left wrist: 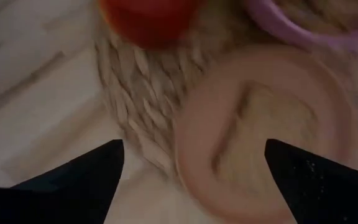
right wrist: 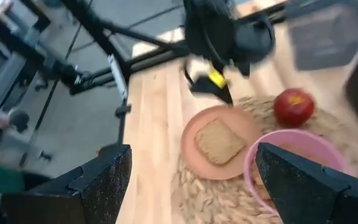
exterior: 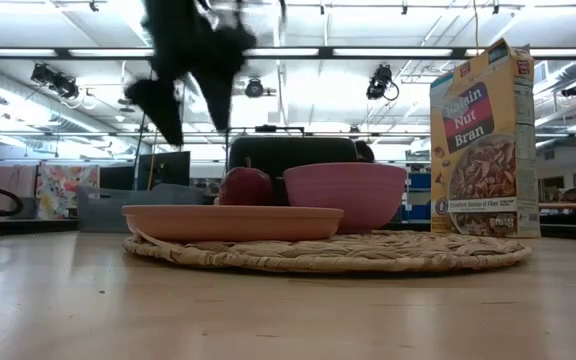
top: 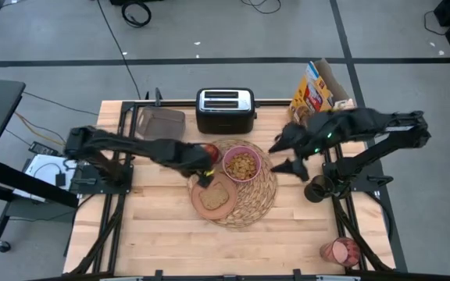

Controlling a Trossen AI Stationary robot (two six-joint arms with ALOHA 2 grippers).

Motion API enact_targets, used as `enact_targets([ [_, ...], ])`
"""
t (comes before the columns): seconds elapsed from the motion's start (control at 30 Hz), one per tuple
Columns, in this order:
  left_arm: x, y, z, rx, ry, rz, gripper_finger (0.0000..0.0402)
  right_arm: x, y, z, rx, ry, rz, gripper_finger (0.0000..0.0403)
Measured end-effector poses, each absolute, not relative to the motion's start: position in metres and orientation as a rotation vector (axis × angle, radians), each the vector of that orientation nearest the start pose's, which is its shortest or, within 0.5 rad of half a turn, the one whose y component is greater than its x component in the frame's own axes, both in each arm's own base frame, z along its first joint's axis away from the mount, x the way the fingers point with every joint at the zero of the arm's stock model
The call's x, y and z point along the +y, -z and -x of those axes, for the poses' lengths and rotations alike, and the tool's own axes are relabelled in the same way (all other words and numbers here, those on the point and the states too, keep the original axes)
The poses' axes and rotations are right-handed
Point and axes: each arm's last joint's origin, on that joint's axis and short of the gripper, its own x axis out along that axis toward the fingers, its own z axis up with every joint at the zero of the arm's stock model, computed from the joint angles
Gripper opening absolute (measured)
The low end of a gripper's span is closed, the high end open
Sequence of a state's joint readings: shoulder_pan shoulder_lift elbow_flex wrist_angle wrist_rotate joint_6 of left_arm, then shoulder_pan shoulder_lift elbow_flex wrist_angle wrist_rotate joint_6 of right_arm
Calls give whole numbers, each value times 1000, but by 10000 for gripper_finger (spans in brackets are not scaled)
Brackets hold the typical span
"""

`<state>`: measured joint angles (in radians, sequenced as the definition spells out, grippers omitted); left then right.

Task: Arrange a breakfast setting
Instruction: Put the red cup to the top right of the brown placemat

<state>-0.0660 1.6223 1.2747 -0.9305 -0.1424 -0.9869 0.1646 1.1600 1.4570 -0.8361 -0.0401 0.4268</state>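
Next, the right gripper grabs the pinkish cup by its rim (top: 336, 250). Then it sets the empty cup beside the placemat (top: 255, 199).
A round woven placemat (top: 255, 199) lies at the table's middle. On it rest a salmon plate (top: 213, 197) with a toast slice (right wrist: 219, 142), a pink bowl (top: 242, 164) of cereal and a red apple (top: 210, 151). My left gripper (top: 203, 178) hangs open, pointing steeply down, above the plate's left rim (left wrist: 197, 155), just near of the apple (left wrist: 148, 18); it holds nothing. In the low view it (exterior: 183, 95) is well clear above the plate (exterior: 233, 220). My right gripper (top: 284, 154) stands open in the air to the right of the bowl, empty.
A black-and-silver toaster (top: 225, 109) stands behind the placemat, a cereal box (top: 319, 94) at the far right, a grey tray (top: 161, 123) at the far left. A pinkish cup (top: 341, 251) sits near the table's near right corner. Bare wood lies near and left of the placemat.
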Motion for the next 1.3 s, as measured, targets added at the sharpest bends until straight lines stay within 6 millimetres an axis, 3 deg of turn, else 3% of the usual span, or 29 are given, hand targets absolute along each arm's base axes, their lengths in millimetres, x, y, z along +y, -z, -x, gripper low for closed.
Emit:
enact_targets([
  [0.17,-45,-295,-280,1021,-460,642,393,66,-405,-234,692,-95,-470,346],
  [0.3,-58,-331,-247,892,-330,576,390,95,-389,-246,823,-93,-660,345],
  [0.53,-52,-375,-198,606,-375,494,389,156,-375,-231,1088,-43,-1106,345],
  [0.77,-58,-383,-184,560,-337,407,389,234,-359,-179,1318,239,-1463,345],
  [0.9,-67,-379,-187,582,-314,369,389,263,-339,-165,1507,373,-1470,345],
  [1.07,-81,-373,-192,613,-280,355,389,268,-315,-164,1670,548,-1339,345],
  [1.3,-104,-370,-198,596,-200,363,389,257,-298,-152,1696,779,-1113,345],
])
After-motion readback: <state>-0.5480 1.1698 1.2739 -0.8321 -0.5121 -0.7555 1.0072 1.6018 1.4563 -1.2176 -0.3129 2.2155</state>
